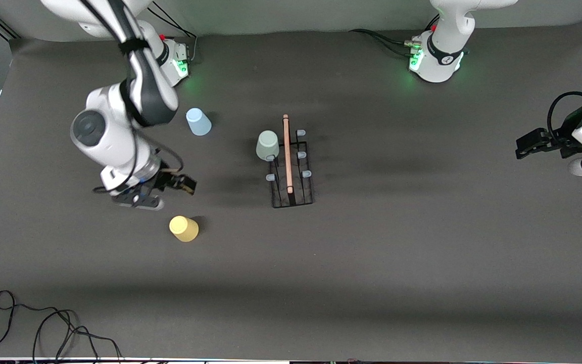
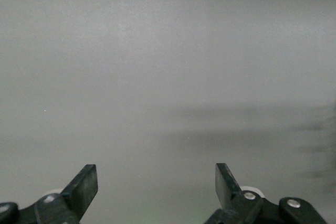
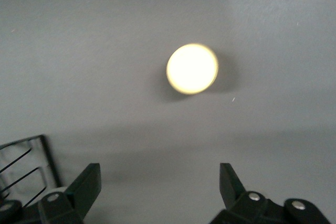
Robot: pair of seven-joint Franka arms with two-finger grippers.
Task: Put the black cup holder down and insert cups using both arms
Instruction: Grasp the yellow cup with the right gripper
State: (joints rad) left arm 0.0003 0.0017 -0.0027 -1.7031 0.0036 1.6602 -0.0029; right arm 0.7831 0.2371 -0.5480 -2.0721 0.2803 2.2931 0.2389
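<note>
I should insert the yellow cup in the black cup holder. My right gripper needs to grab the cup by its side next.
The black cup holder stands mid-table, its wooden rod handle on top. A pale green cup sits upside down on one of its prongs, at the end nearer the robots. A light blue cup and a yellow cup stand upside down on the table toward the right arm's end. My right gripper hovers open and empty between those two cups. Its wrist view shows the gripper, the yellow cup from above and a corner of the holder. My left gripper waits open and empty at the left arm's end; in its own wrist view only bare table shows.
The dark grey table mat covers the whole surface. Loose black cables lie at the table's front corner on the right arm's end. The two arm bases stand along the edge farthest from the front camera.
</note>
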